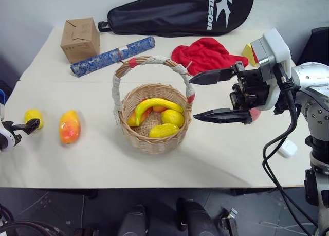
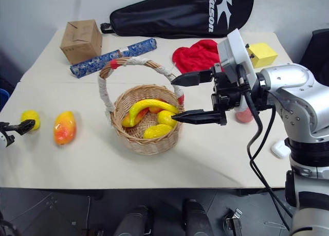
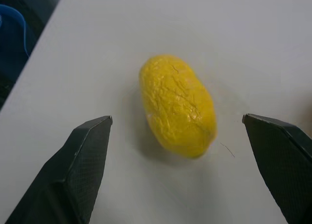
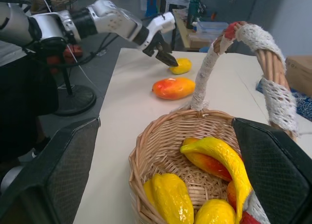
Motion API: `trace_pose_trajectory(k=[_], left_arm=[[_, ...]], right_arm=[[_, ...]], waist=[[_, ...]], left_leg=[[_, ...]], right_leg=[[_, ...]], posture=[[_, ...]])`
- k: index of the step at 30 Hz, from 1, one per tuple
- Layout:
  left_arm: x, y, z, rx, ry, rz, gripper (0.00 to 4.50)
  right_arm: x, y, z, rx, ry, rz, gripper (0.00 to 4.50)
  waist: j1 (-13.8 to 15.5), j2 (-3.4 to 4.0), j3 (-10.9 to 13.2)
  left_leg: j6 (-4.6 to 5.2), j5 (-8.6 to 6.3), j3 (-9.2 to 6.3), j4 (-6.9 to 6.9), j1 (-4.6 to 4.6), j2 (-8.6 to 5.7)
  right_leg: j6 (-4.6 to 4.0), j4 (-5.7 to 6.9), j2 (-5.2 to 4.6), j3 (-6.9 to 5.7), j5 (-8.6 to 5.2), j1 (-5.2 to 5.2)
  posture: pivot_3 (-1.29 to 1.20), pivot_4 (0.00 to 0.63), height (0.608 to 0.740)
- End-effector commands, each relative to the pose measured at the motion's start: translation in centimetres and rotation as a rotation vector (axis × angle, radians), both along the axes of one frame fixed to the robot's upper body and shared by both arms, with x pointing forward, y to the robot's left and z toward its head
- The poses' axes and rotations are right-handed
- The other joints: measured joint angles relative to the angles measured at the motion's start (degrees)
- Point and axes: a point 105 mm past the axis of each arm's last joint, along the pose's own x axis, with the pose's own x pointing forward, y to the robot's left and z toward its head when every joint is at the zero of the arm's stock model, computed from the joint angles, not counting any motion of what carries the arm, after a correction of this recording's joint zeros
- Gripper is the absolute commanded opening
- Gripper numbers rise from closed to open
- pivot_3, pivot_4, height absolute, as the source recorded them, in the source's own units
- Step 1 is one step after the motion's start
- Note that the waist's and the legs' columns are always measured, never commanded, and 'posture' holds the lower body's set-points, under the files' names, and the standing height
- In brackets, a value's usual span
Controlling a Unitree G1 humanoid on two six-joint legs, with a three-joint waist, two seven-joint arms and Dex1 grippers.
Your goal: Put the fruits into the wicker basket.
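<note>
The left gripper isn't ready to close on the lemon and should move about 3 cm toward the lemon's middle and about 2 cm down first, because its fingers stop short of the lemon's middle (image 1: 33, 115) (image 3: 178, 106) and would miss if they closed now.
The wicker basket (image 1: 153, 143) stands mid-table with a banana (image 1: 157, 104) and other yellow and orange fruits inside. A lemon (image 1: 32, 116) and a mango (image 1: 69, 126) lie on the table to its left. My left gripper (image 3: 176, 118) is open at the table's left edge, with the lemon (image 3: 178, 107) just ahead between its fingers, untouched. My right gripper (image 1: 192, 98) hangs open and empty in the air beside the basket's right side, pointing at it. A pinkish-red peach (image 2: 244, 115) peeks out behind the right hand.
At the back lie a cardboard box (image 1: 79, 39), a blue patterned roll (image 1: 113, 56), a black racket bag (image 1: 180, 12), a red cloth (image 1: 205, 53) and a yellow cube (image 2: 262, 53). A small white case (image 2: 281, 149) sits near the front right edge.
</note>
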Motion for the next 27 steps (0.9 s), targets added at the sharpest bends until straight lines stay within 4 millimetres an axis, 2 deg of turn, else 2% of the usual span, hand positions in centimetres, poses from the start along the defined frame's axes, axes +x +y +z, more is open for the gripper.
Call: trace_pose_trajectory(k=[1, 5, 7, 12, 16, 19, 23, 25, 27], left_arm=[[0.6, 1.2, 0.8, 0.05, -0.015, 0.02, 4.5], [1.9, 1.6, 0.0, 0.044, 0.006, 0.036, 4.5], [2.2, 1.6, -0.2, 0.037, 0.015, 0.034, 4.5], [2.1, 2.0, -0.6, 0.031, 0.031, 0.039, 3.43], [1.8, 2.2, -0.9, 0.032, 0.044, 0.036, 2.12], [1.4, 1.8, -0.4, 0.019, 0.037, -0.003, 1.87], [0.0, -0.3, 2.6, -0.003, -0.025, -0.16, 1.87], [-1.2, -2.6, 4.6, -0.01, -0.066, -0.296, 1.87], [-3.5, -5.7, 6.2, -0.001, -0.077, -0.484, 1.87]], right_arm=[[-1.1, -0.1, 1.8, 0.03, -0.077, 0.03, 4.46], [-2.5, -0.8, 3.3, 0.082, -0.077, 0.081, 4.46], [-2.5, -1.0, 3.6, 0.094, -0.081, 0.073, 4.46], [-2.3, -1.4, 3.4, 0.091, -0.087, 0.049, 4.5], [-2.3, -1.7, 3.2, 0.091, -0.089, 0.042, 4.5], [-2.0, -2.0, 3.1, 0.086, -0.092, 0.027, 4.5], [-1.5, -2.8, 2.8, 0.081, -0.083, -0.015, 4.5], [-1.2, -3.3, 2.7, 0.078, -0.079, -0.042, 4.5], [-0.8, -3.9, 2.5, 0.072, -0.069, -0.082, 4.5]], waist=[[-0.1, 0.0, 0.0], [0.1, -0.01, 0.0], [0.1, -0.01, 0.0], [0.0, -0.04, 0.0], [0.0, -0.04, 0.0], [0.0, -0.04, 0.0], [-0.3, -0.04, 0.0], [-0.6, -0.04, 0.0], [-0.9, -0.06, 0.0]], left_leg=[[0.0, 0.0, 0.13, 0.03, 0.01, 0.04], [0.17, -0.1, 0.54, 0.2, 0.06, 0.05], [0.33, -0.19, 0.64, 0.4, 0.07, 0.05], [0.93, -0.6, 0.92, 0.82, 0.15, 0.01], [0.98, -0.63, 0.99, 0.88, 0.2, -0.07], [0.96, -0.62, 1.0, 0.88, 0.2, -0.07], [0.7, -0.58, 1.13, 0.87, 0.23, -0.03], [0.73, -0.61, 1.16, 0.87, 0.19, -0.02], [0.73, -0.68, 1.17, 0.86, 0.19, -0.02]], right_leg=[[0.0, 0.01, 0.0, -0.14, 0.0, -0.01], [0.07, 0.06, -0.04, -0.43, 0.04, -0.01], [0.16, 0.09, -0.05, -0.73, 0.09, 0.05], [0.29, 0.26, -0.48, -1.19, 0.17, 0.16], [0.2, 0.28, -1.03, -1.74, 0.24, 0.17], [0.19, 0.3, -1.05, -1.86, 0.24, 0.17], [0.19, 0.28, -1.1, -1.9, 0.24, 0.17], [0.19, 0.23, -1.16, -1.91, 0.24, 0.15], [0.18, 0.14, -1.26, -1.94, 0.24, 0.16]], posture=[[0.0, 0.15, 0.74], [0.0, 0.15, 0.74], [0.0, 0.15, 0.74], [0.0, 0.15, 0.74], [0.0, 0.15, 0.74], [0.0, 0.15, 0.74], [0.0, 0.15, 0.74], [0.0, 0.15, 0.74], [0.0, 0.15, 0.74]])
